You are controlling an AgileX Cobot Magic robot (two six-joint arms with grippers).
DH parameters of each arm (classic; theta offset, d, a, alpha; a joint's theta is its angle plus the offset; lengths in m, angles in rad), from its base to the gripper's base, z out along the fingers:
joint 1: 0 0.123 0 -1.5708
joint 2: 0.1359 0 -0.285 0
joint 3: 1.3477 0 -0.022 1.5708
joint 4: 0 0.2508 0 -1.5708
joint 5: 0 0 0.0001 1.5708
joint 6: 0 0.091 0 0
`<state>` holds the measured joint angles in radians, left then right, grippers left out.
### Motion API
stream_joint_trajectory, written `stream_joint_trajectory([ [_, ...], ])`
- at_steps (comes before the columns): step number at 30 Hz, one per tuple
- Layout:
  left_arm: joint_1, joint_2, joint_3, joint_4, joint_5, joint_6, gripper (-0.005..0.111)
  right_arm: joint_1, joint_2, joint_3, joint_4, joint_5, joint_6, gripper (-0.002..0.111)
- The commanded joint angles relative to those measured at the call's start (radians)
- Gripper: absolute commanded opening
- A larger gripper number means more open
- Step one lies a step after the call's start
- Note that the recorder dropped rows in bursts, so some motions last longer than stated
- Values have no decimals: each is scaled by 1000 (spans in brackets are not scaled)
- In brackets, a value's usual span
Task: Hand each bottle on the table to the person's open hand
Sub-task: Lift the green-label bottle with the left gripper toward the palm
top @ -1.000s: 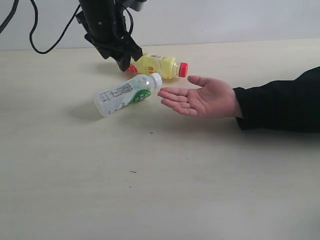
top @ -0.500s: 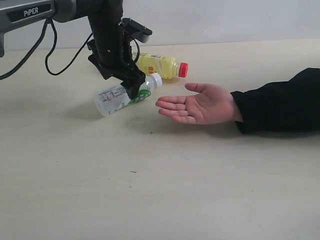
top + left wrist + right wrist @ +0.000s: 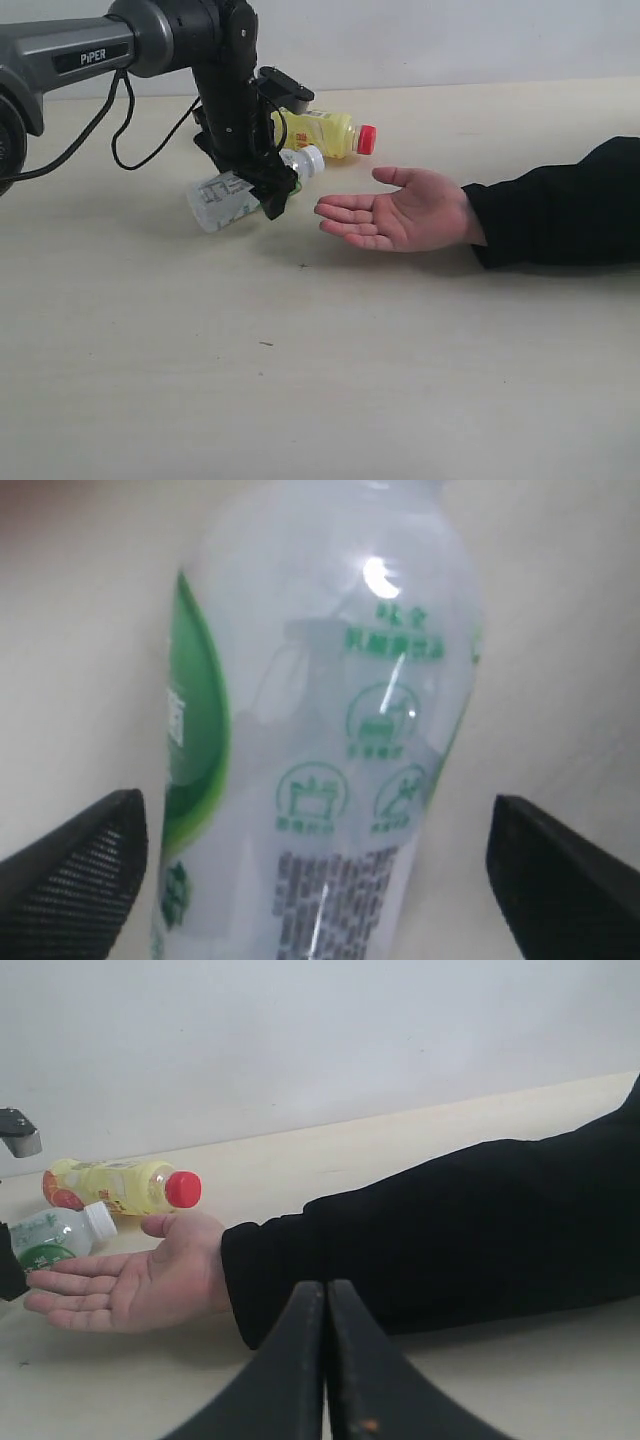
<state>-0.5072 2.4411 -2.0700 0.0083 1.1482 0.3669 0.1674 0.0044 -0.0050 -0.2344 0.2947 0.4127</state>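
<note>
I need to close my left gripper. Closing now would hold the bottle. My fingers reach down near the table beside the white-green bottle's middle (image 3: pixel 236 198) (image 3: pixel 310 810).
A white-capped bottle with a white-green label (image 3: pixel 220 198) lies on its side on the beige table (image 3: pixel 300 380), its cap toward the person's open hand (image 3: pixel 400 210). My left gripper (image 3: pixel 272 195) is lowered over its middle. In the left wrist view the bottle (image 3: pixel 330 730) fills the frame between the open gripper (image 3: pixel 320 880), with one finger (image 3: pixel 70 870) on each side. A yellow bottle with a red cap (image 3: pixel 320 132) lies just behind. My right gripper (image 3: pixel 325 1360) is shut and empty, low before the black sleeve (image 3: pixel 430 1240). Only these two bottles are in view.
The hand (image 3: pixel 130 1275) rests palm up on the table right of the bottles, the forearm in its sleeve (image 3: pixel 560 210) stretching to the right edge. The left arm and its black cable (image 3: pixel 140 150) cross the back left. A pale wall (image 3: pixel 450 40) closes the far side.
My left arm has come forward and down from beside the yellow bottle onto the white-capped bottle, which now sits between the fingers. The hand has barely shifted.
</note>
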Motion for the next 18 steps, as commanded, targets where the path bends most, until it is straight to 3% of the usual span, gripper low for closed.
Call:
stream_joint_trajectory([
  [1,-1,11,2,-16,-13,4,87,-5,-4,5,0,-8,-1,0],
  [5,-1,14,2,-17,-13,18,73,-5,-4,5,0,-8,-1,0],
  [14,-1,14,2,-20,48,16,5,-5,-4,5,0,-8,-1,0],
  [15,-1,14,2,-20,63,16,0,-5,-4,5,0,-8,-1,0],
  [18,-1,11,2,-24,73,9,0,-5,-4,5,0,-8,-1,0],
])
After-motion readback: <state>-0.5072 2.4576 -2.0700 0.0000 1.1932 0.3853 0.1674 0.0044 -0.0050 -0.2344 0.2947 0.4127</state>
